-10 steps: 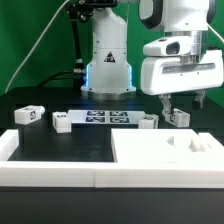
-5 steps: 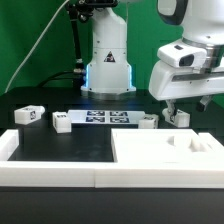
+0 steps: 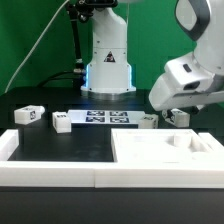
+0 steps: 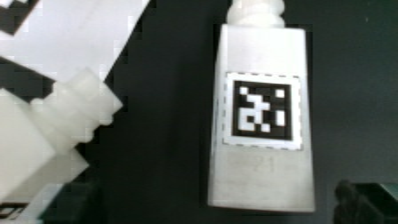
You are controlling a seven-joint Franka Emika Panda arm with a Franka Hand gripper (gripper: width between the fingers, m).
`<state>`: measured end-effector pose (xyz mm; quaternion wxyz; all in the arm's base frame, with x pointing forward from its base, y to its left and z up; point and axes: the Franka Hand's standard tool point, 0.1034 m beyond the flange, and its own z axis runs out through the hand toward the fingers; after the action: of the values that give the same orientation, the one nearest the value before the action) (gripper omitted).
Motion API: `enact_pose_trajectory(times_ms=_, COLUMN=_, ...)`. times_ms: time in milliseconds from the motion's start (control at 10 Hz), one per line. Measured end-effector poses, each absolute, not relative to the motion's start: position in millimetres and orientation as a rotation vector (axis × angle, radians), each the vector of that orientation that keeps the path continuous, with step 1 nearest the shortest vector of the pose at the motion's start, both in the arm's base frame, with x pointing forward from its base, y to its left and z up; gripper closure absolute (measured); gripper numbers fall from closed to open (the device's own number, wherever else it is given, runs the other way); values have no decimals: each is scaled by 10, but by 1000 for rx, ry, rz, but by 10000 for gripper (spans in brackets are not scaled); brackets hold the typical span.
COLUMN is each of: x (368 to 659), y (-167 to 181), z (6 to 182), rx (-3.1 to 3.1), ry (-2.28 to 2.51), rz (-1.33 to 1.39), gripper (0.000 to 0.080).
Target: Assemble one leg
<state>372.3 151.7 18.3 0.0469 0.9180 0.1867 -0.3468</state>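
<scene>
I will next grab the leg by its unthreaded end (image 4: 262,190), so the leg's threaded tip is free to screw into the white panel.
A white leg (image 4: 263,110) with a black-and-white tag lies lengthwise on the black table, its threaded tip pointing away from the gripper. My gripper (image 4: 217,205) is open, with one dark finger on each side of the leg's near end, not touching it. In the exterior view the gripper (image 3: 168,113) hangs tilted just above this leg (image 3: 182,117) at the right. A second leg (image 4: 63,118) lies close beside the first; it also shows in the exterior view (image 3: 148,121). Two more legs (image 3: 28,115) (image 3: 62,122) lie at the exterior view's left.
The marker board (image 3: 100,118) lies flat in the middle behind the legs. A large flat white panel (image 3: 140,150) with raised rim lies in front at the right. A white rim (image 3: 50,172) runs along the front. The robot's base (image 3: 108,60) stands behind.
The arm's wrist has swung toward the exterior view's right and tilted over, while the gripper's fingers stay low over the right-hand leg. The legs have not moved.
</scene>
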Motion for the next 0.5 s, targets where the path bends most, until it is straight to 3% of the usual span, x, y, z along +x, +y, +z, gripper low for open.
enact_pose_trajectory(times_ms=200, x=3690, y=1567, z=129, rx=2683, ry=555, rz=-1274, gripper=151)
enact_pose_trajectory(times_ms=500, x=3658, y=1546, z=60, rx=2699, ry=552, rz=-1253, gripper=151)
